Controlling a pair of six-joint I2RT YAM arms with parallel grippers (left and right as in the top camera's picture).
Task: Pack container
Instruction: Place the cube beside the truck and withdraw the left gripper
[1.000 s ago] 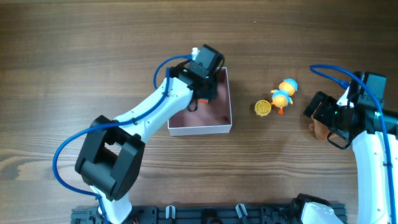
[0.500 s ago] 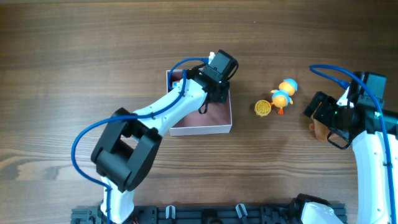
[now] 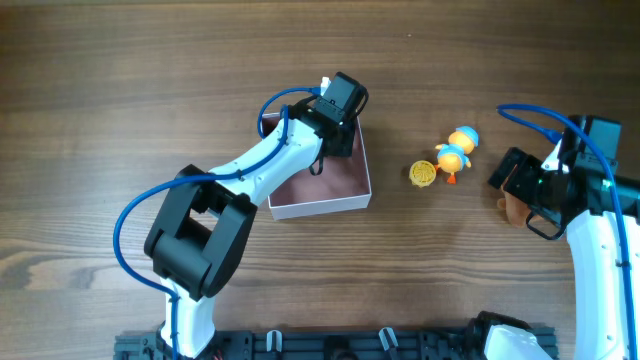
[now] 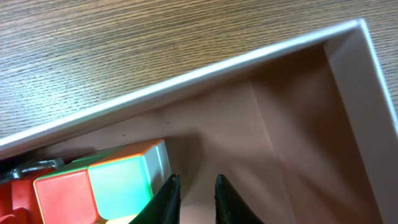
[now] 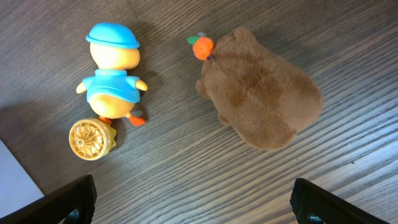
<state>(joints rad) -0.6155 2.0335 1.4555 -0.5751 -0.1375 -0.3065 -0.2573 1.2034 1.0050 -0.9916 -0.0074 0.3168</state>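
Observation:
I will next grab the gold wheel by its outer rim from opposite sides with my right gripper, with the wheel's openwork side showing, to pack it into the container.
The container is a shallow white-walled box with a dusty-pink inside, left of the table's centre; its wall and floor fill the left wrist view. My left gripper reaches into its far part. Its fingers are nearly together with nothing between them. A colour cube with red, green and white faces lies in the box against the left finger. My right gripper is wide open and empty over bare table, short of a brown plush toy.
A blue-and-orange duck toy and a gold wheel lie on the wood right of the container; both show in the right wrist view, the duck above the wheel. The plush sits partly under the right arm.
My left wrist swung right over the container's far right corner, then back left. The container shifted and turned slightly. The right arm and the toys have not moved.

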